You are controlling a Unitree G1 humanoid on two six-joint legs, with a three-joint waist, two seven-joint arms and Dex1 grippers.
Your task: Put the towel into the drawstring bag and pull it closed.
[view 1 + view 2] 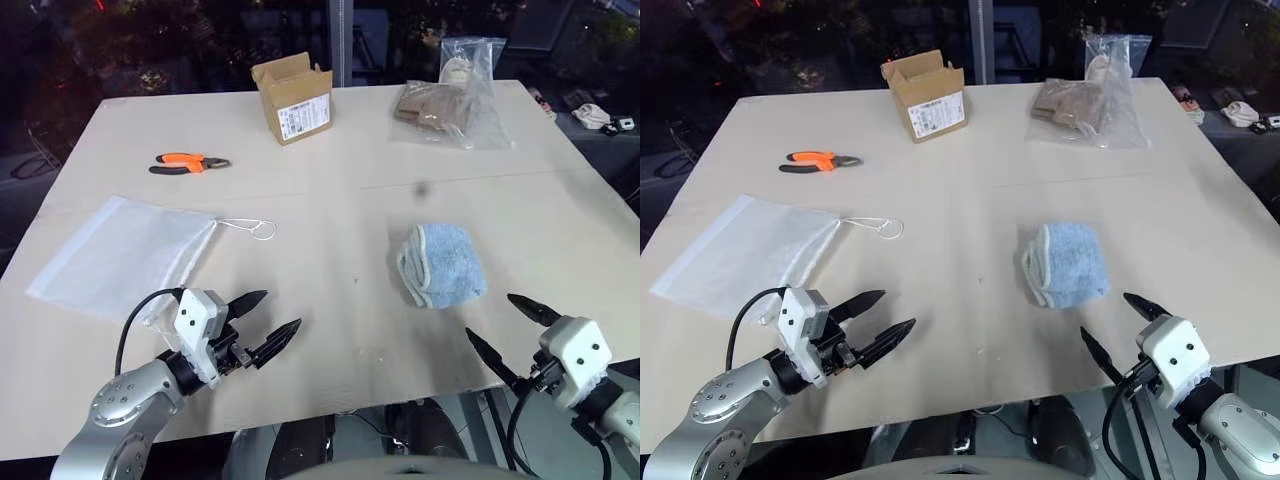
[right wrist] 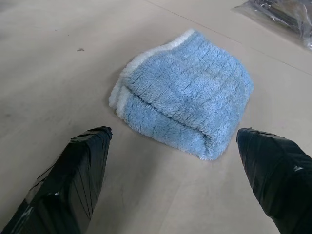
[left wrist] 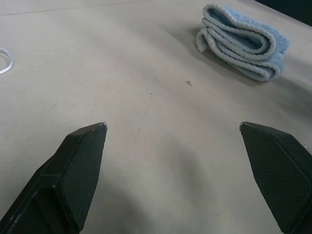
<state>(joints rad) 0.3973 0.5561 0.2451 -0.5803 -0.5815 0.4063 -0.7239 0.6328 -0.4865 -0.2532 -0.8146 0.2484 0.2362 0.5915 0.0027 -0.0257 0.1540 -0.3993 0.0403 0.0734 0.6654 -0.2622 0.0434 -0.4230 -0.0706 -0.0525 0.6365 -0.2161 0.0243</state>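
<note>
My left gripper grabs the drawstring bag (image 1: 120, 255) by its thin open edge beside the cord (image 1: 250, 229) next, since the bag lies flat on the tabletop.
A folded light-blue towel (image 1: 441, 264) lies on the beige table (image 1: 330, 190), right of centre. The white, semi-transparent drawstring bag (image 1: 120, 255) lies flat at the left, its thin looped cord (image 1: 250, 229) trailing toward the middle. My left gripper (image 1: 266, 322) hovers open near the front edge, just right of the bag and apart from it. My right gripper (image 1: 512, 327) stands open near the front right edge, a short way in front of the towel (image 2: 183, 106), with nothing between its fingers. The towel (image 3: 243, 41) also lies ahead of the left gripper, off to one side.
Orange-handled pliers (image 1: 188, 162) lie at the back left. An open cardboard box (image 1: 293, 97) stands at the back centre. Clear plastic bags of tan items (image 1: 450, 100) sit at the back right. Small objects (image 1: 598, 115) rest beyond the table's right edge.
</note>
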